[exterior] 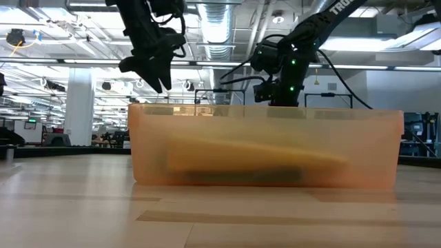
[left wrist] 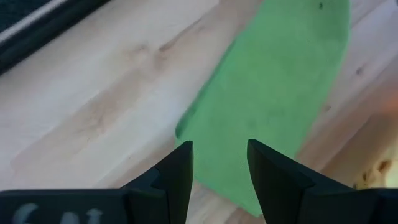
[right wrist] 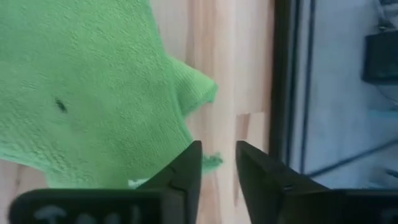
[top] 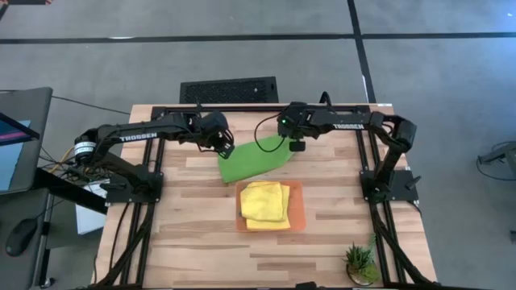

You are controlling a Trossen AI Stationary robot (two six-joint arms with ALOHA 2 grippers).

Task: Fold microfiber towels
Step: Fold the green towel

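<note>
The green towel (top: 254, 159) should next be grabbed by its short end edge (top: 225, 171) with my left gripper, to fold the towel over on itself.
A lime green towel (top: 254, 159) lies folded in a long strip on the table, just behind the orange tray (top: 296, 211). Yellow towels (top: 263, 201) lie folded in a stack in the tray. My left gripper (top: 228, 151) is open above the green towel's left end (left wrist: 211, 155) and touches nothing. My right gripper (top: 297, 147) is open above the towel's right corner (right wrist: 199, 87) and touches nothing. The low view shows the left (exterior: 157, 74) gripper raised above the tray's wall, and the right one lowered behind it. The teal towel is out of view.
The orange tray's translucent wall (exterior: 265, 148) fills the middle of the low view. A small potted plant (top: 360, 262) stands at the table's near right corner. A black grille (top: 228, 89) lies beyond the far edge. Black frame rails (top: 367, 161) run along the table's sides.
</note>
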